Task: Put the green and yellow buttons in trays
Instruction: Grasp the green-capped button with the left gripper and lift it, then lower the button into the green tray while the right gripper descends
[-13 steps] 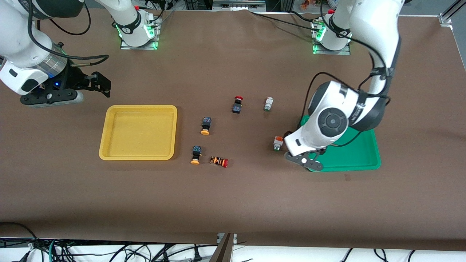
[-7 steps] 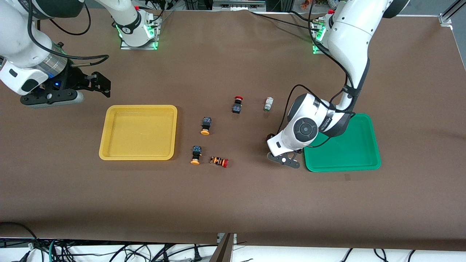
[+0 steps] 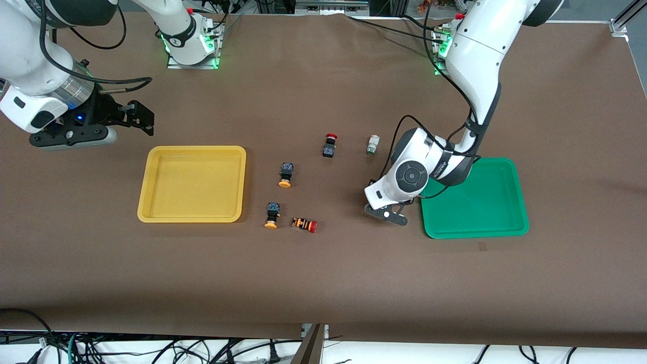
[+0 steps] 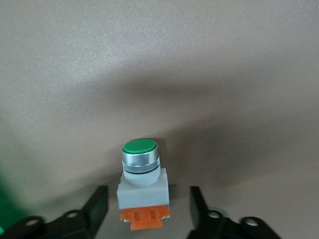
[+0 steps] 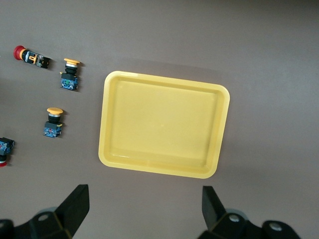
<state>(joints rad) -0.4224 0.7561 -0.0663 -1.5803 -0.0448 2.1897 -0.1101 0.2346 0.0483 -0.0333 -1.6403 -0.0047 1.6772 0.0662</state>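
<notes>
I will next grab the yellow-capped button with my right gripper by its black body below the cap (image 3: 286, 171). I need to place the button in the yellow tray (image 3: 192, 184).
My left gripper (image 3: 388, 211) is low over the table beside the green tray (image 3: 480, 202). In the left wrist view it is open (image 4: 147, 198), with one finger on each side of the green-tipped white button with an orange part (image 4: 143, 185) and a gap on both sides. The hand hides that button in the front view. A second green-tipped button (image 3: 373, 144) lies farther from the camera. Two yellow-capped black buttons (image 3: 286, 174) (image 3: 272, 215) lie beside the yellow tray (image 3: 192, 184). My right gripper (image 3: 136, 119) waits open, up near the yellow tray's corner at the right arm's end.
A black switch with a red cap (image 3: 329, 145) and an orange-striped switch with a red cap (image 3: 305, 224) lie among the buttons. The right wrist view shows the yellow tray (image 5: 164, 124), both yellow buttons (image 5: 70, 74) (image 5: 54, 122) and the striped switch (image 5: 31, 56). Both trays hold nothing.
My left arm has swung from over the green tray's corner toward the right arm's end, and its hand now covers the orange-part green button. The right arm has not moved.
</notes>
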